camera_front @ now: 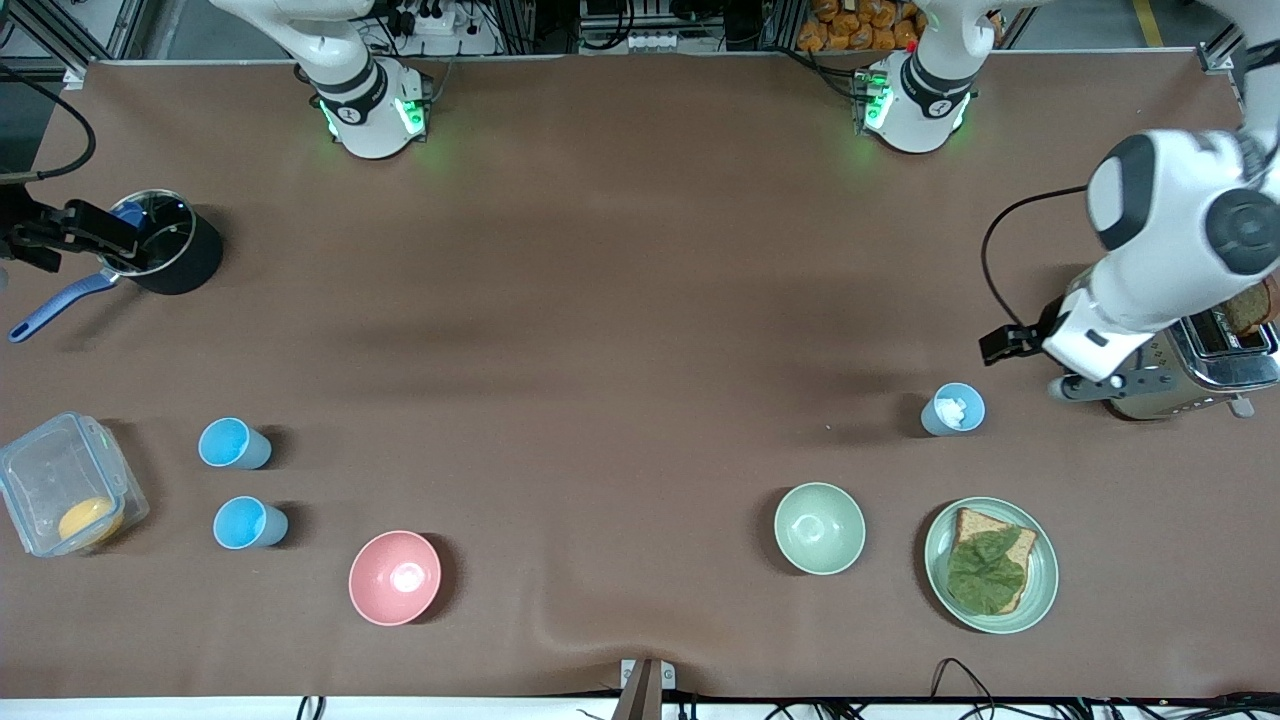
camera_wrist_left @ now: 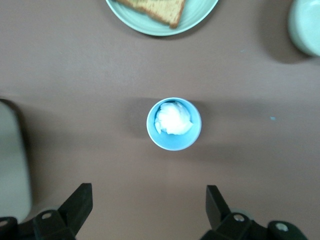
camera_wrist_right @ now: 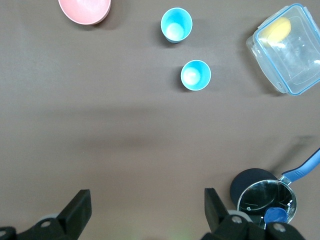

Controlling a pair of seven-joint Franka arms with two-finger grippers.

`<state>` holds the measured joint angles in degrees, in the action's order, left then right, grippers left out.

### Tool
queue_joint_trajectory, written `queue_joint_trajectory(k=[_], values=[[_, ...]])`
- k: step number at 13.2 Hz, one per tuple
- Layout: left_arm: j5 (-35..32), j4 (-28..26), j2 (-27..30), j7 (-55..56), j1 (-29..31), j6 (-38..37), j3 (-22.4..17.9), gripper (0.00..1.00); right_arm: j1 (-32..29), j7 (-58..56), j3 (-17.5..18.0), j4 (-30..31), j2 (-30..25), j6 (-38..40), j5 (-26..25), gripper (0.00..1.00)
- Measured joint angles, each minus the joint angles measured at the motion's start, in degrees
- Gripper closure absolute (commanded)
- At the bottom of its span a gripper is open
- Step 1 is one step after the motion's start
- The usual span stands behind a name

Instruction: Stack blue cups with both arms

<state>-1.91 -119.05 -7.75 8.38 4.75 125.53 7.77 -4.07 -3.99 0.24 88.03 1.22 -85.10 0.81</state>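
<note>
My left gripper is to grab the paler blue cup with something white inside by its rim [camera_front: 956,388] [camera_wrist_left: 174,149] next, to stack the blue cups.
Two small blue cups stand upright and apart toward the right arm's end: one [camera_front: 232,443] farther from the front camera, one [camera_front: 248,523] nearer. Both show in the right wrist view, the nearer [camera_wrist_right: 176,24] and the farther [camera_wrist_right: 195,75]. A paler blue cup [camera_front: 953,409] with something white inside stands toward the left arm's end, in front of the toaster; it shows in the left wrist view [camera_wrist_left: 174,123]. My right gripper [camera_front: 100,232] is open and empty in the air beside the pot [camera_wrist_right: 147,210]. My left gripper [camera_front: 1010,343] is open and empty above the table beside the toaster [camera_wrist_left: 148,210].
A black pot [camera_front: 165,250] with a blue handle, a clear lidded box [camera_front: 60,495] and a pink bowl [camera_front: 395,577] are toward the right arm's end. A pale green bowl [camera_front: 820,527], a green plate [camera_front: 1040,590] with bread and lettuce, and a toaster [camera_front: 1190,370] are toward the left arm's end.
</note>
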Motion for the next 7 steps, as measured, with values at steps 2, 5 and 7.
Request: queue_joint_trajectory(k=[2,5,7], values=[[0.00,-3.43,-2.18,-0.15,1.19,5.15,-0.04,0.01,0.01,0.00,0.02,0.11,0.00,0.00,0.00,0.00],[0.00,-3.75,-8.17,-0.63,2.85,11.73,-0.09,0.21,-0.03,0.01,-0.09,0.59,0.30,0.03,-0.09,0.00],[0.00,-2.89,-10.71,-0.66,2.96,13.08,-0.09,0.41,-1.87,0.05,-0.33,2.15,2.08,-0.56,-0.26,0.00]])
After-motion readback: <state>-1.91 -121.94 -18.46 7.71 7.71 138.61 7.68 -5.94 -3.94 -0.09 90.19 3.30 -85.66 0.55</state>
